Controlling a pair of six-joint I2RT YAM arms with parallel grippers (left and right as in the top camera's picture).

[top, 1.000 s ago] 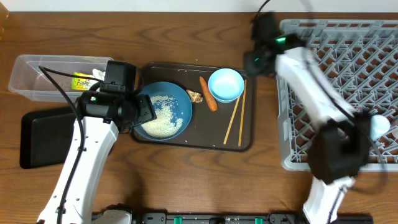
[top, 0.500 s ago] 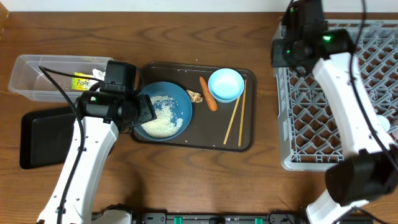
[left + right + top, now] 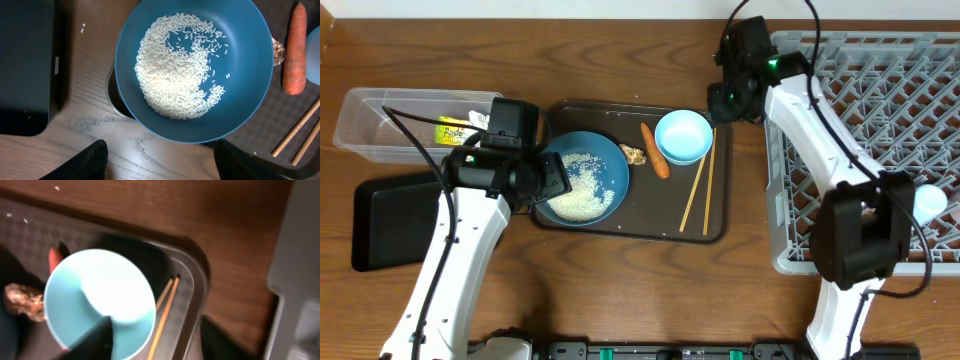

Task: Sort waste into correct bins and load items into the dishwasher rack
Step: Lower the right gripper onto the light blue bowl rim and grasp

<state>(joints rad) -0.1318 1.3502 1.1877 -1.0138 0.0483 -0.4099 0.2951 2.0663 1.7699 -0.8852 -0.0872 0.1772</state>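
Observation:
My right gripper grabs the light blue bowl's rim (image 3: 711, 135) (image 3: 154, 310) on the chopsticks' side next, to tip the bowl into the dishwasher rack.
A dark blue plate-bowl (image 3: 582, 180) (image 3: 195, 70) holding loose white rice (image 3: 175, 75) sits on the left of the brown serving tray (image 3: 718, 232). My left gripper (image 3: 160, 165) hangs open just above its near rim, holding nothing. On the tray are also a carrot (image 3: 655, 150), a brownish scrap (image 3: 634, 155), a light blue bowl (image 3: 683, 136) (image 3: 100, 305) and chopsticks (image 3: 698, 185) (image 3: 165, 312). My right gripper (image 3: 157, 340) is open over the bowl's right edge and the chopsticks' ends, and nothing is in it. The grey rack (image 3: 880, 150) stands at the right.
A clear tub (image 3: 365, 125) at the far left holds a yellow-green wrapper (image 3: 452, 131). A flat black tray (image 3: 390, 220) (image 3: 25, 65) lies in front of it. A small pale object (image 3: 930, 203) lies in the rack, near the right edge of the view.
My right gripper has come from over the rack's far left corner to the light blue bowl, and its jaws have opened. The left arm has not moved.

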